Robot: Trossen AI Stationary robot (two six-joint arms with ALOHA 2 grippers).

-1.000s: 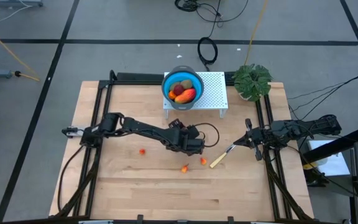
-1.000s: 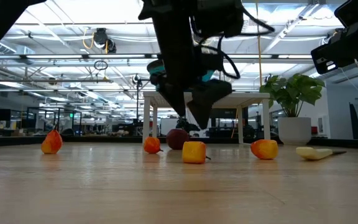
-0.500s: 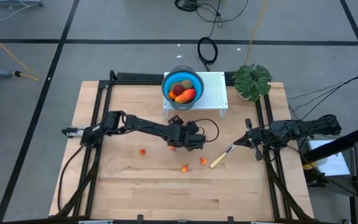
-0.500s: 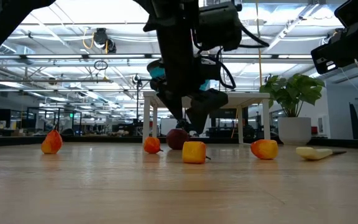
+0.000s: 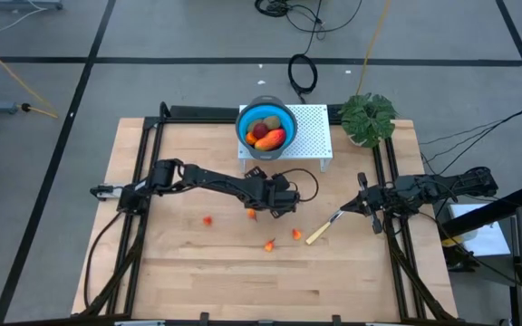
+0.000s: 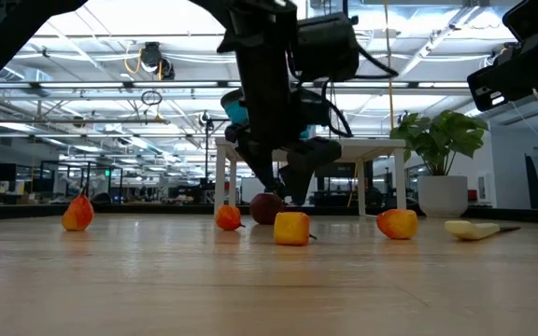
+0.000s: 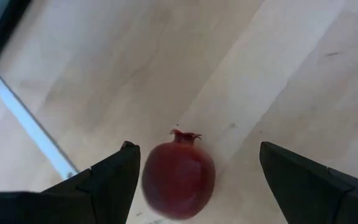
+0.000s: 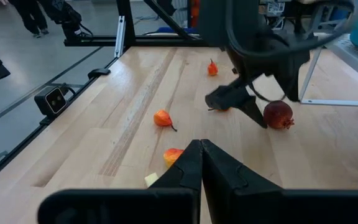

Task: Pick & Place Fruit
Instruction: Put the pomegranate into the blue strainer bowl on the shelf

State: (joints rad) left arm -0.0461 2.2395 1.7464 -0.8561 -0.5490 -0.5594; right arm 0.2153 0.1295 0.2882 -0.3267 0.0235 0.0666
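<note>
I should next grab the dark red pomegranate by its round body with my left gripper, so that I can put the pomegranate into the blue bowl.
A dark red ball with a small crown lies on the wooden table, near the white rack's front; it also shows in the low view and the right wrist view. My left gripper is open just above it, one finger on either side, touching nothing. Several small orange fruits with stems lie scattered on the table. A blue bowl on the rack holds a red-orange-yellow piece, a brownish-green oval and a dark red ball. My right gripper is shut, raised at the table's right.
The white perforated rack stands on legs at the far edge, with a green potted plant to its right. A yellow-handled knife lies near my right gripper. The nearest third of the table is bare wood.
My left gripper has moved a short way toward the table's far edge, over the dark red ball near the rack. The fruit and the right arm have stayed where they were.
</note>
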